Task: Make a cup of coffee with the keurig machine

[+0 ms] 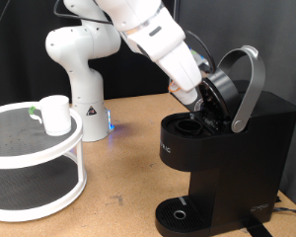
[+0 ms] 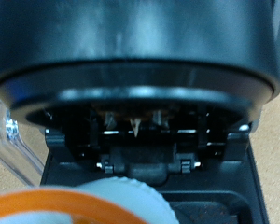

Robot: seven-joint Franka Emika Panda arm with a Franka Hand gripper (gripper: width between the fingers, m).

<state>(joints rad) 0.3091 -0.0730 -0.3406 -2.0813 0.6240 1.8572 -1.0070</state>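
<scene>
The white pod is before the raised lid, above the pod chamber (image 1: 189,126), so it's too early to let go. My gripper should keep holding it and lower it about 7 cm first, then release it.
The black keurig machine (image 1: 242,148) stands at the exterior view's right with its rounded lid (image 1: 224,87) swung open and its silver-grey handle (image 1: 250,84) raised. My gripper (image 1: 198,101) reaches above the open brew chamber, with its fingertips hidden behind the lid. The wrist view shows the lid's underside (image 2: 131,47) and its needle (image 2: 137,124) close up. A blurred white round object with an orange rim (image 2: 93,203) sits at the frame's edge; no fingers show there. The plain white cup (image 1: 55,114) stands upright on the shelf at the exterior view's left, far from the gripper.
A white round two-tier shelf (image 1: 49,158) holds the cup on its upper tier. The arm's white base (image 1: 86,94) stands behind it. The machine's round drip tray (image 1: 178,212) has nothing on it. A brown tabletop (image 1: 123,163) lies between shelf and machine.
</scene>
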